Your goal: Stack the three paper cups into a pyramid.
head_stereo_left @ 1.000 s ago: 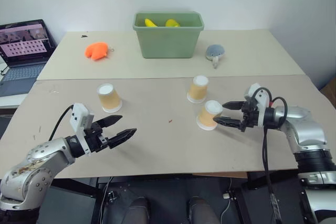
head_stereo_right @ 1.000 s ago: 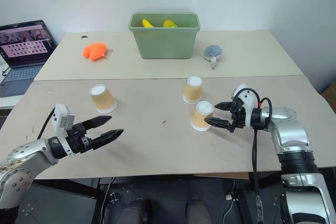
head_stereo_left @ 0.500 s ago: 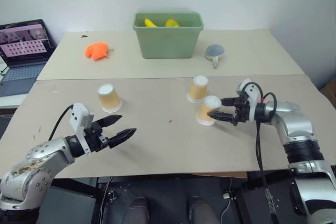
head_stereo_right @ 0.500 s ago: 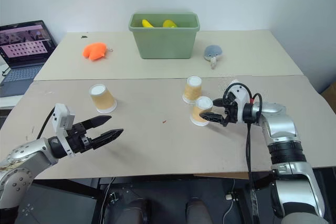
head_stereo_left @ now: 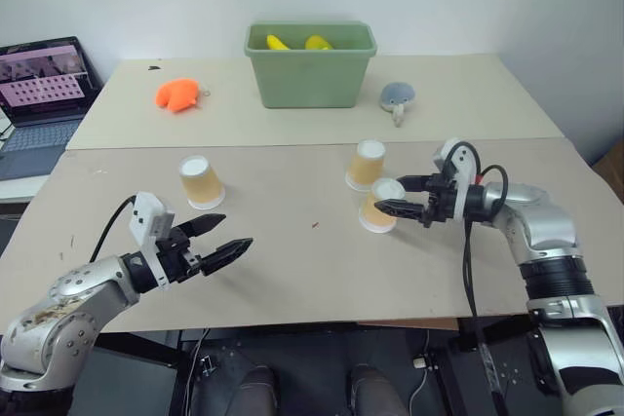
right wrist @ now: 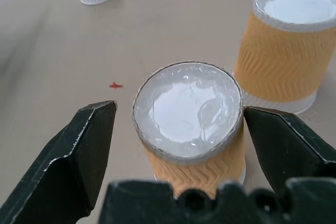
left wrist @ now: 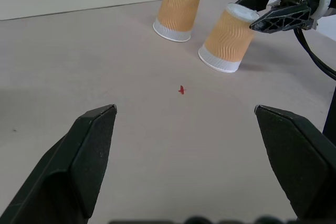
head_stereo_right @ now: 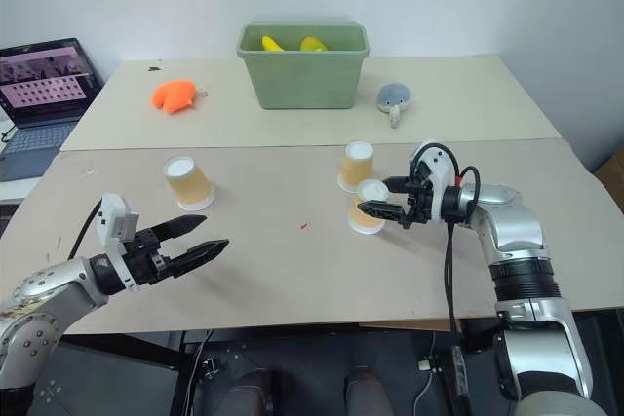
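The front cup's upper side is between both fingers, so my right gripper should close. Closing now would hold the cup.
Three tan paper cups stand upside down on the table: one at the left [head_stereo_left: 201,182], one in the middle [head_stereo_left: 368,165], and a third [head_stereo_left: 379,206] just in front of it. My right gripper [head_stereo_left: 392,196] is open and reaches in from the right. Its fingers [right wrist: 84,145] straddle the top of that third cup [right wrist: 189,114]; one finger is very near the rim, the other stands off. The middle cup [right wrist: 294,45] sits close beside it. My left gripper [head_stereo_left: 234,232] hovers open and empty above the table, nearer than the left cup. No pyramid stands.
At the back a green bin [head_stereo_left: 310,75] holds yellow items. An orange toy [head_stereo_left: 177,94] lies to its left and a grey plush [head_stereo_left: 397,96] to its right. A laptop [head_stereo_left: 44,85] sits at the far left. A small red speck [left wrist: 181,90] marks the table.
My right gripper has pushed forward and to the left, closing around the near cup's top. That cup has shifted slightly toward the middle cup. The left arm has stayed put.
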Robot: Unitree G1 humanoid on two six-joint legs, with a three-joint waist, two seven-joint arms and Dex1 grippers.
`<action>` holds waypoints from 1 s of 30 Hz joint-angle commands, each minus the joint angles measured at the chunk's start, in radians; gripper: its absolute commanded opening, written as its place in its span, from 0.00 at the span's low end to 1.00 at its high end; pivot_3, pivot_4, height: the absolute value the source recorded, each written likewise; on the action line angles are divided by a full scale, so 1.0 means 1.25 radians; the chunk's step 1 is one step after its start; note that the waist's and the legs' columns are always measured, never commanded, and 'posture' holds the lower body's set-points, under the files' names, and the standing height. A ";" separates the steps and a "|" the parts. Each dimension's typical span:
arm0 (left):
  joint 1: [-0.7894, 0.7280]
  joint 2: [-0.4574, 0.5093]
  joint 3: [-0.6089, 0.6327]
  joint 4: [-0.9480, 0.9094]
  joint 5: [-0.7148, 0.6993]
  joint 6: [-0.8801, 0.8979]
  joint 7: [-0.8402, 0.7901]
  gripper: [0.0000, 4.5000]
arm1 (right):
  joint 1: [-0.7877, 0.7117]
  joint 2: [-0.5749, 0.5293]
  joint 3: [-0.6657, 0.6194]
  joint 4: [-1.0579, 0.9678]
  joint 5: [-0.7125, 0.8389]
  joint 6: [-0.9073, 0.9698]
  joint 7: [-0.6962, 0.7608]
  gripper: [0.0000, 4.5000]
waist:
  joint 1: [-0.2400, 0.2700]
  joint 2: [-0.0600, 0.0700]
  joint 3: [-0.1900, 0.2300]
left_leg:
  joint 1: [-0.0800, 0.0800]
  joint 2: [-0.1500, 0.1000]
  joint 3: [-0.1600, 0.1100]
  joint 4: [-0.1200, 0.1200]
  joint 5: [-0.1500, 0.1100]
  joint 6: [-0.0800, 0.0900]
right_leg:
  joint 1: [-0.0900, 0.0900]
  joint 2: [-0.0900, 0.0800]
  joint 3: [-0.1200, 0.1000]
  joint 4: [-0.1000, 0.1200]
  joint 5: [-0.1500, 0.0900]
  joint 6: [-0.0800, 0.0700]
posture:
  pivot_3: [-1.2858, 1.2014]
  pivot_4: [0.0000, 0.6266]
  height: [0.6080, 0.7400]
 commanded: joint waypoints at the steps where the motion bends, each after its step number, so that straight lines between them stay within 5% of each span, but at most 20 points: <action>1: -0.001 0.000 0.018 -0.033 0.002 -0.002 0.003 1.00 | -0.023 0.001 -0.021 -0.026 0.013 0.012 -0.013 1.00 | 0.001 0.000 0.000 | 0.000 0.000 0.000 0.000 0.000 0.000 | 0.000 0.000 0.000 0.000 0.000 0.000 | 0.52 0.24 0.94; 8: 0.001 -0.001 0.016 -0.034 0.009 -0.003 0.005 1.00 | -0.031 0.004 -0.014 -0.012 0.008 0.016 -0.023 1.00 | 0.001 0.000 0.000 | 0.000 0.000 0.000 0.000 0.000 0.000 | 0.000 0.000 0.000 0.000 0.000 0.000 | 0.52 0.24 0.94; 15: 0.002 -0.003 0.018 -0.033 0.011 -0.001 0.005 1.00 | -0.026 0.005 -0.005 -0.024 0.006 0.012 -0.022 0.59 | 0.000 0.000 0.000 | 0.000 0.000 0.000 0.000 0.000 0.000 | 0.000 0.000 0.000 0.000 0.000 0.000 | 0.52 0.24 0.94; 21: 0.008 -0.004 0.019 -0.037 0.011 0.001 0.007 1.00 | -0.036 0.006 0.004 -0.078 0.014 0.026 -0.019 0.59 | 0.000 0.000 0.000 | 0.000 0.000 0.000 0.000 0.000 0.000 | 0.000 0.000 0.000 0.000 0.000 0.000 | 0.52 0.24 0.94; 26: 0.012 -0.005 0.017 -0.041 0.009 0.004 0.009 1.00 | -0.116 -0.009 0.035 -0.246 0.080 0.127 0.036 0.59 | -0.004 0.000 0.001 | 0.000 0.000 0.000 0.000 0.000 0.000 | -0.002 0.000 0.001 0.002 0.000 0.000 | 0.52 0.24 0.94; 30: 0.015 -0.008 0.020 -0.047 0.010 0.005 0.011 1.00 | -0.212 0.016 0.071 -0.234 0.075 0.176 0.029 0.59 | -0.001 0.000 0.001 | 0.000 0.000 0.000 0.000 0.000 0.000 | -0.002 0.000 0.000 0.003 0.000 0.000 | 0.52 0.24 0.94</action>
